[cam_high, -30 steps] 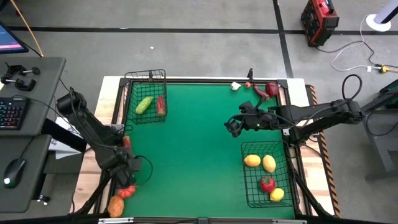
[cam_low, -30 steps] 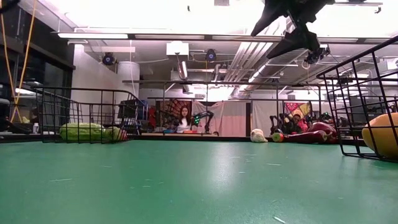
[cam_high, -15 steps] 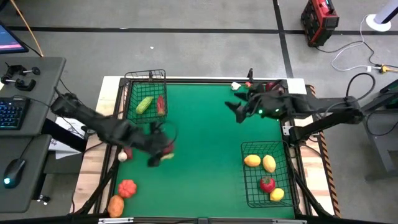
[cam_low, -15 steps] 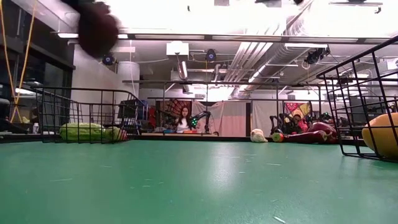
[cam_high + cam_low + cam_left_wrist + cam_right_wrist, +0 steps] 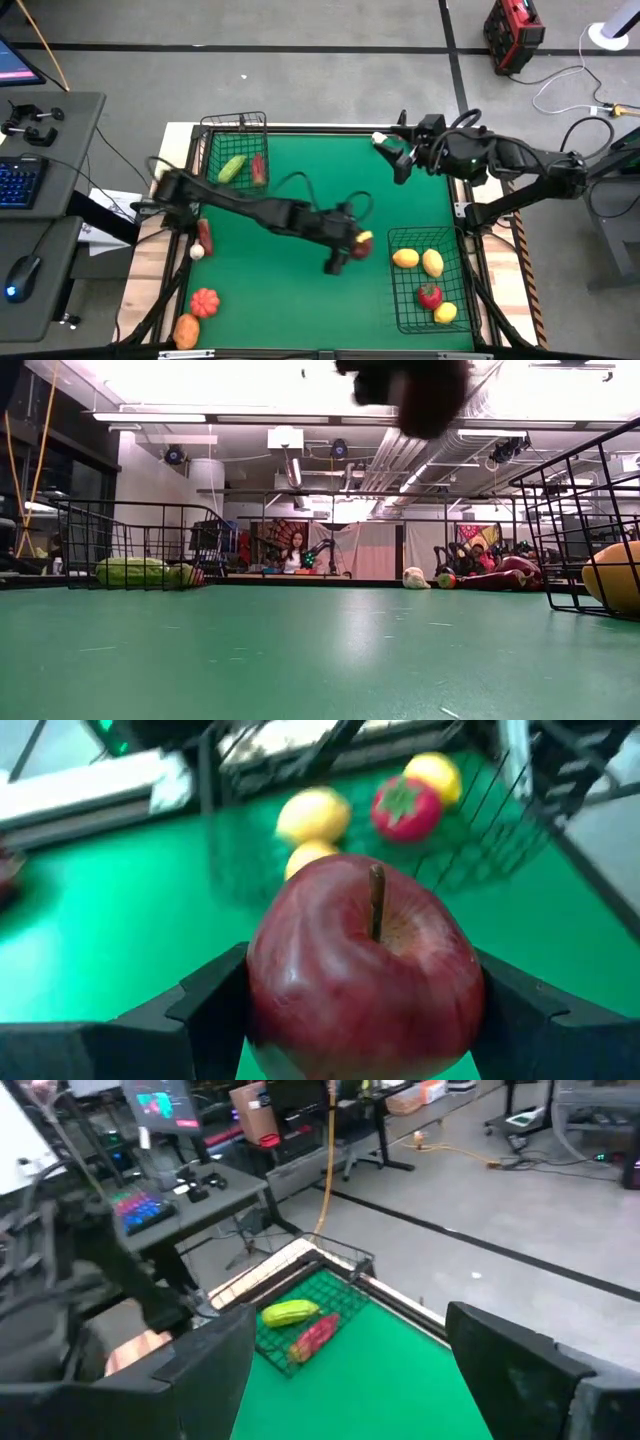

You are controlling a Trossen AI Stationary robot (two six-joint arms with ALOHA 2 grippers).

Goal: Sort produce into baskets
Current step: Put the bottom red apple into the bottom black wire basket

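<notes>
The dark red apple (image 5: 361, 248) hangs above the green mat, short of the larger basket's rim, so I need to bring it over that basket's inside before my left gripper lets go.
My left gripper (image 5: 350, 250) is shut on a dark red apple (image 5: 365, 970) above the green table's middle, just left of the larger basket (image 5: 460, 300), which holds yellow and red produce (image 5: 418, 261). The apple shows blurred at the top of the low view (image 5: 425, 395). My right gripper (image 5: 397, 157) is open and empty, high near the far right corner, beside a white produce piece (image 5: 378, 138). The smaller basket (image 5: 212, 150) at the far left holds a green piece (image 5: 232, 167) and a red piece (image 5: 259, 168). My left gripper pinches the apple by its two opposite sides (image 5: 262, 982) between its two fingers (image 5: 200, 1005). The apple's stem (image 5: 377, 900) faces the wrist camera. The apple is lifted clear of the table.
Loose produce lies along the near left edge: an orange-red piece (image 5: 204, 301), an orange piece (image 5: 186, 330), a red piece (image 5: 204, 235) and a small white one (image 5: 197, 252). A raised black frame (image 5: 320, 128) runs round the table. The green mat's middle (image 5: 300, 290) is bare.
My left gripper has swung from the near left edge, over the loose produce, across toward the table's right, carrying the dark red apple clear of the table up to the larger basket. My right gripper has gone toward the far edge and a little right.
</notes>
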